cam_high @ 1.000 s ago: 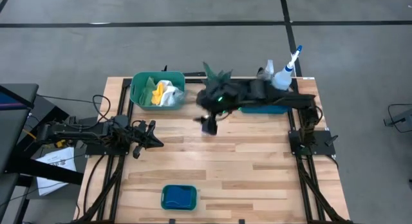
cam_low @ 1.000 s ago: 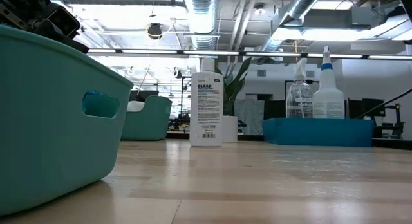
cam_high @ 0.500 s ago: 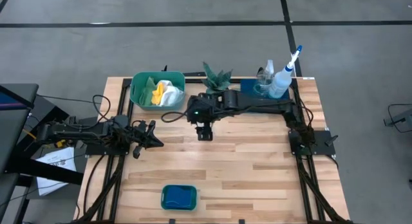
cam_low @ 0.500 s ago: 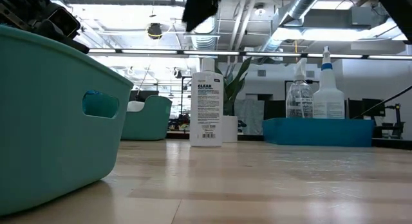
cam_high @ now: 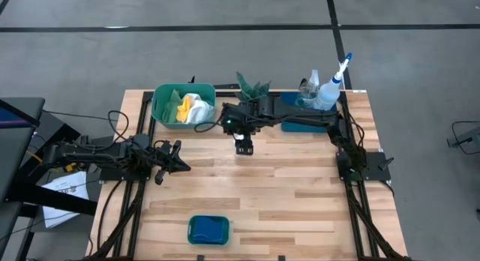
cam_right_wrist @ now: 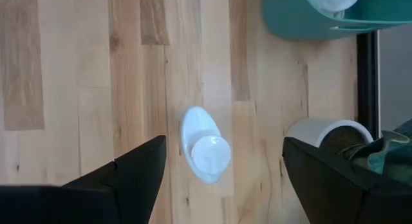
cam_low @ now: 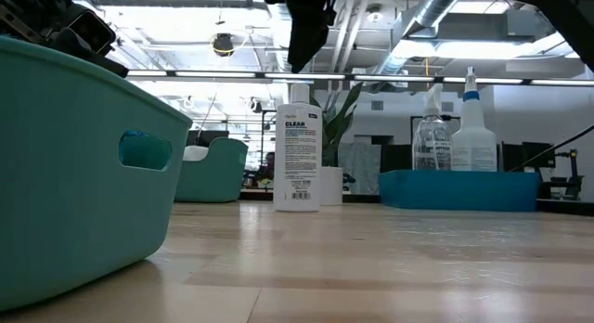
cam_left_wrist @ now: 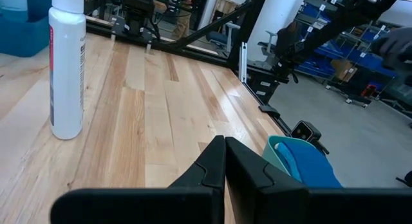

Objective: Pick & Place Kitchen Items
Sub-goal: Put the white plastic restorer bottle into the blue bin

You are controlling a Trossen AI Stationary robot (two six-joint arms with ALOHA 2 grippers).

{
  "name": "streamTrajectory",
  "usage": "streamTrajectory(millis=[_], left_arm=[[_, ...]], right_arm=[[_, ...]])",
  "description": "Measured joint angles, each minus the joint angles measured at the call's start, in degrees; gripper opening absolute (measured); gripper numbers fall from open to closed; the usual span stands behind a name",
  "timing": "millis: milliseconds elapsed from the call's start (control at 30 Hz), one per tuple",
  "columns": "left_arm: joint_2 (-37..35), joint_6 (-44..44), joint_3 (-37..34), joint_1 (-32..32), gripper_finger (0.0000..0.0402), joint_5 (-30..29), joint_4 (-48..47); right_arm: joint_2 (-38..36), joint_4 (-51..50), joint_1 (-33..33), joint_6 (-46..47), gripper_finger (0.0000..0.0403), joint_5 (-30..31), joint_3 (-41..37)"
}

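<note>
In the right wrist view, my right gripper's fingers stop above the white cap, so closing now would miss. The right gripper moves down first, then closes on it.
A small white bottle (cam_low: 297,157) stands upright on its base on the wooden table, near the middle of the far half. My right gripper (cam_low: 307,31) hangs open above it, pointing steeply down and clear of its cap. In the right wrist view the bottle's cap (cam_right_wrist: 210,153) shows between the two spread fingers of my right gripper (cam_right_wrist: 225,143). In the high view my right gripper (cam_high: 243,146) covers the bottle. My left gripper (cam_high: 180,165) waits shut at the table's left, holding nothing. The bottle (cam_left_wrist: 67,63) also shows in the left wrist view.
A green tub (cam_high: 184,103) with yellow, white and green cloths stands far left. A potted plant (cam_high: 253,88) is just behind the bottle. A dark blue tray (cam_high: 309,117) at the far right holds two spray bottles (cam_low: 453,133). Another tub (cam_high: 208,229) with a blue sponge sits at the near edge.
My right gripper has come down toward the white bottle and tipped to point more steeply down. It has entered the low view from above and has stayed open. The bottle has not moved.
</note>
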Motion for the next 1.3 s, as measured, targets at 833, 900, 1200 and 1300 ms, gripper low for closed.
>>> streamTrajectory(millis=[833,900,1200,1300], left_arm=[[0.07,0.0,0.0,0.0,0.0003,0.17,0.01],[0.07,0.0,0.0,0.0,0.0003,0.15,-0.01],[0.07,0.0,0.0,0.0,0.0003,-0.04,0.0],[0.07,0.0,0.0,0.02,0.0003,-0.03,0.01]], right_arm=[[4.74,-1.14,-0.82,1.73,0.0301,-1.37,-0.03],[4.74,-2.15,-0.93,2.09,0.0301,-1.62,0.0],[4.74,-3.4,-1.15,3.91,0.0301,-2.34,0.0],[4.74,-3.53,-1.11,4.06,0.0301,-2.33,0.0]])
